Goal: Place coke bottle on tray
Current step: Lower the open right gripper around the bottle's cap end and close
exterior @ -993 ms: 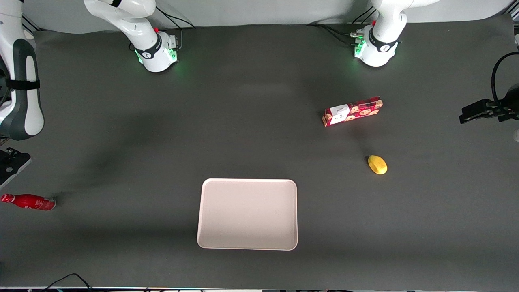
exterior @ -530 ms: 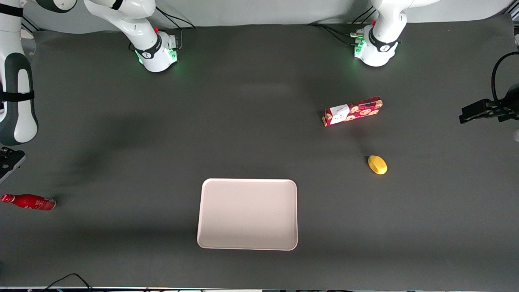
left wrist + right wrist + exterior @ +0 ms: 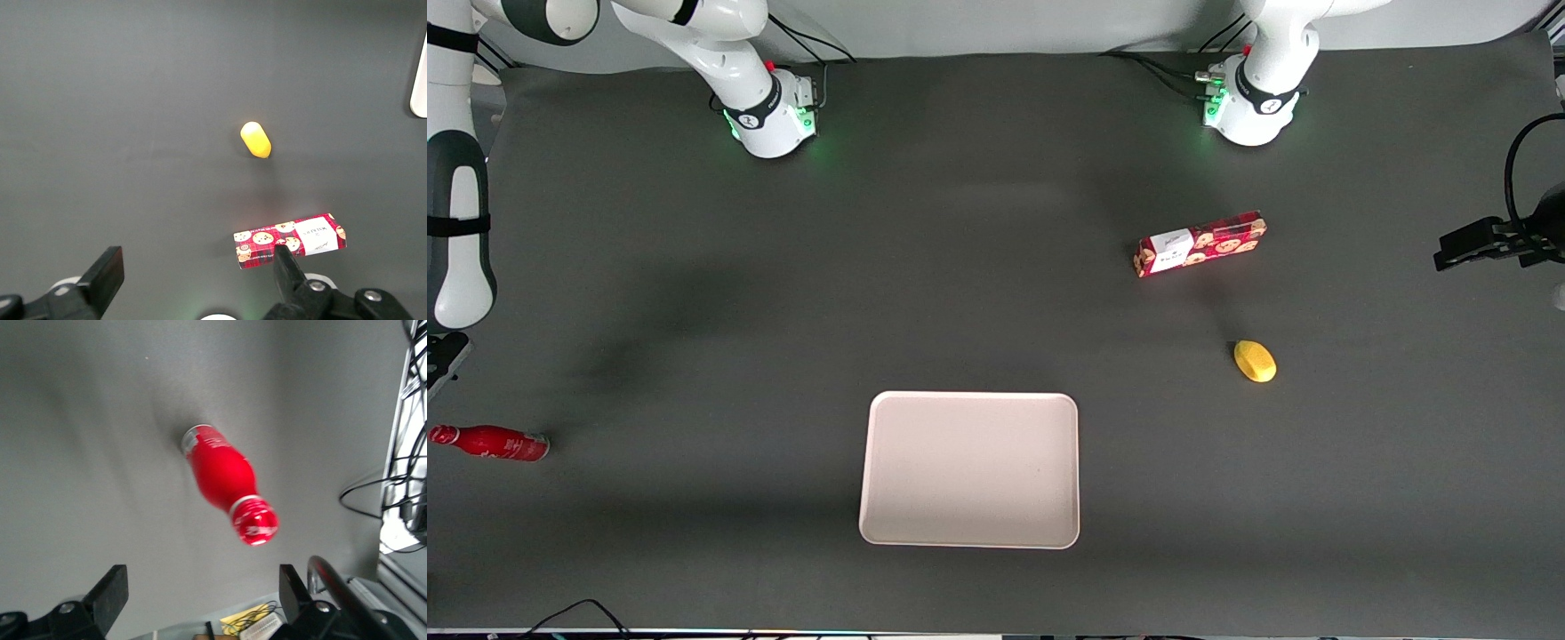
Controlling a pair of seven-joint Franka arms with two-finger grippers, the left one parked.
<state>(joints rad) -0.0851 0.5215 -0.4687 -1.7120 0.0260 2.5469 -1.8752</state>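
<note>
My right gripper grabs the coke bottle by its red cap end [image 3: 444, 434] next, to place it on the tray [image 3: 969, 468].
The coke bottle [image 3: 489, 443], a small red bottle with a red cap, lies on its side on the dark table at the working arm's end. It also shows in the right wrist view [image 3: 227, 483], with its silvery base and cap both visible. My right gripper [image 3: 202, 597] hangs above the table close to the bottle, with its jaws wide open and empty, touching nothing. In the front view only a bit of the gripper [image 3: 438, 357] shows at the picture's edge, a little farther from the camera than the bottle. The pale pinkish tray [image 3: 969, 468] lies empty near the table's front middle.
A red cookie box [image 3: 1200, 243] and a yellow lemon-like object [image 3: 1255, 361] lie toward the parked arm's end; both show in the left wrist view, the box [image 3: 290, 241] and the yellow object [image 3: 255, 139]. Cables and clutter [image 3: 400, 493] lie past the table's edge near the bottle.
My right arm has shifted toward the working arm's end of the table, so less of the gripper shows in the front view. The bottle, tray and other objects have not moved.
</note>
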